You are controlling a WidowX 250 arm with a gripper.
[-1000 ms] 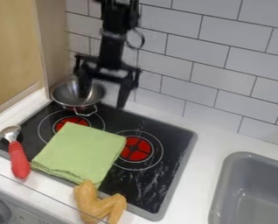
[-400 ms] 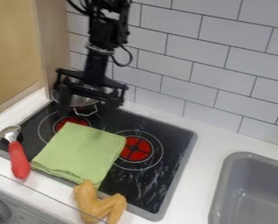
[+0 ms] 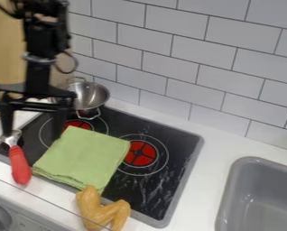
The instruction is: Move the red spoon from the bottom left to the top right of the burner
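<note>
The red spoon (image 3: 19,164) needs to go to the top right of the burner. My gripper should grab the spoon by its metal end.
My gripper (image 3: 32,133) hangs at the left of the view, its two fingers spread wide with nothing between them. Its left finger is in front of the metal head of the red spoon (image 3: 19,164), and its right finger hangs over the stove's left part. The spoon lies at the lower left, its metal end on the edge of the black burner surface (image 3: 152,194) and its red handle pointing down toward the counter's front edge.
A folded green cloth (image 3: 82,157) covers the middle of the stove. Behind it stands a metal pot (image 3: 90,95). A toy chicken wing (image 3: 102,210) lies at the front edge, a grey sink (image 3: 230,189) is at the right, and a tiled wall rises behind.
The gripper has moved left and downward from above the pot to over the stove's left side, uncovering the pot. Spoon, cloth and chicken wing have kept their places.
</note>
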